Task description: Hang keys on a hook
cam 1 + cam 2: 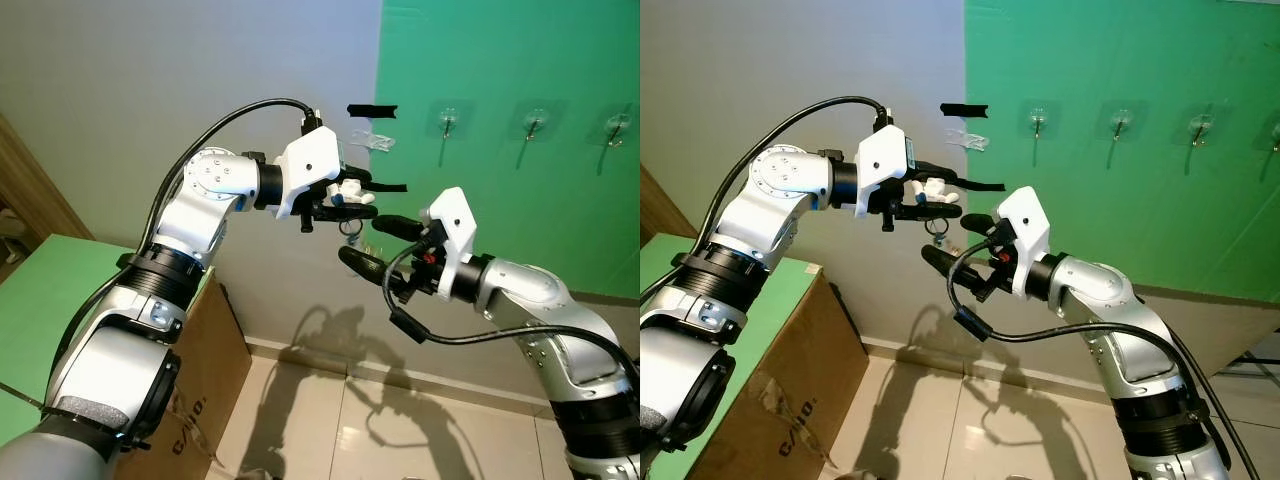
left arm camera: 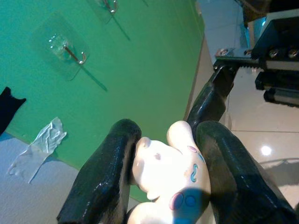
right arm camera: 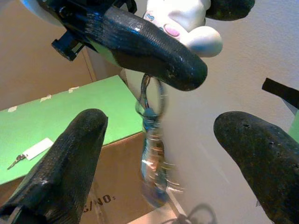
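Note:
I should next grab the keychain by its metal ring (image 1: 350, 227) with my right gripper. Then the keys can hang on a hook (image 1: 448, 125).
A white toy-pony keychain (image 2: 173, 172) is pinched in my left gripper (image 1: 390, 199), which is shut on it in front of the grey wall. A key ring with keys (image 3: 152, 158) dangles below the toy, blurred in the right wrist view. My right gripper (image 1: 362, 240) is open just below and to the right, its two fingers (image 3: 70, 154) on either side of the hanging keys without touching them. Clear stick-on hooks (image 1: 449, 120) line the green wall panel to the right; the nearest hook (image 2: 74, 53) lies beyond the left gripper's fingers.
Black tape (image 1: 372, 109) and crumpled clear tape (image 1: 370, 140) stick to the wall at the green panel's edge. A cardboard box (image 1: 200, 350) with a green top stands at lower left, with a small tagged key (image 3: 32, 150) on it. Tiled floor lies below.

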Available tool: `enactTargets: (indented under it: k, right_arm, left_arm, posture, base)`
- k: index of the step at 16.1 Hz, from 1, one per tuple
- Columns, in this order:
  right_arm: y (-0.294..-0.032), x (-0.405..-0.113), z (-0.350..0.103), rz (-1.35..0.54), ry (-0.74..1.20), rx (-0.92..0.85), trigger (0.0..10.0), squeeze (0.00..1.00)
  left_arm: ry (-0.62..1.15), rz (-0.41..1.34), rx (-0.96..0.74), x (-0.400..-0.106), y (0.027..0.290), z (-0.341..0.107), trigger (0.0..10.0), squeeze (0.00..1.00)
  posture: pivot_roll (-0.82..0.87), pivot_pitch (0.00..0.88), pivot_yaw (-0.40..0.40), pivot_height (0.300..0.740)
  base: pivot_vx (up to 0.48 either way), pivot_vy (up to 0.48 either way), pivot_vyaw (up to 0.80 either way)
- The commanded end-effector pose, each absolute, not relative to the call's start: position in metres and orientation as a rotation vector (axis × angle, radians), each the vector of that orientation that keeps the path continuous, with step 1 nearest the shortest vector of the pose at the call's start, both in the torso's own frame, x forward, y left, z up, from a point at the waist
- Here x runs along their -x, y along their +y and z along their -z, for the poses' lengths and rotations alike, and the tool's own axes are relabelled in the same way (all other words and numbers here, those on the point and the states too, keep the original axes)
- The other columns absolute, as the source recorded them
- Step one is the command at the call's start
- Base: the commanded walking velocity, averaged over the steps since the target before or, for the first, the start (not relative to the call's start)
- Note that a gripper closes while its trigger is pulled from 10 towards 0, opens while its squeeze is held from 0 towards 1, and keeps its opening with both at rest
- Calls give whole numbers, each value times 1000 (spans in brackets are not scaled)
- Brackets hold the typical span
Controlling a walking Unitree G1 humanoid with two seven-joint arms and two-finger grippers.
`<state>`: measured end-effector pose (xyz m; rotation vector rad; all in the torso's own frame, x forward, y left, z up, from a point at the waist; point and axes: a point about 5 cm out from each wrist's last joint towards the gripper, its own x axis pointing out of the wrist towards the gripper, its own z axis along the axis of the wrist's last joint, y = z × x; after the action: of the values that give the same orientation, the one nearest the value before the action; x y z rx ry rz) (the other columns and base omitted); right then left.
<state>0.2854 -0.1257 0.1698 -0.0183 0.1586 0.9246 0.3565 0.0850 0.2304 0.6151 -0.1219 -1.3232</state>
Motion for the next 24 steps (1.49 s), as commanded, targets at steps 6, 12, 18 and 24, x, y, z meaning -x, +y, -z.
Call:
enactTargets:
  k: [6, 12, 18, 24]
  right_arm:
    - [-124, -294, -178, -909, 111, 39, 10000, 0]
    - [-122, -296, -180, -908, 98, 24, 10000, 0]
    - [-123, -297, -181, -909, 91, 20, 0, 0]
    - [-122, -297, -181, -914, 89, 18, 0, 0]
  left_arm:
    - [-155, 1338, -633, -354, 82, -237, 10000, 0]
    - [-158, 1342, -635, -354, 80, -237, 10000, 0]
    - [-163, 1343, -631, -353, 79, -238, 10000, 0]
    - [-167, 1341, -630, -354, 79, -239, 10000, 0]
  posture:
    - [-185, 0, 85, 736]
    - [-186, 0, 86, 736]
    - [-187, 0, 83, 736]
    - [-187, 0, 83, 736]
  base:
    - [0, 0, 0]
    - [0, 0, 0]
    - [0, 0, 0]
    - [0, 0, 0]
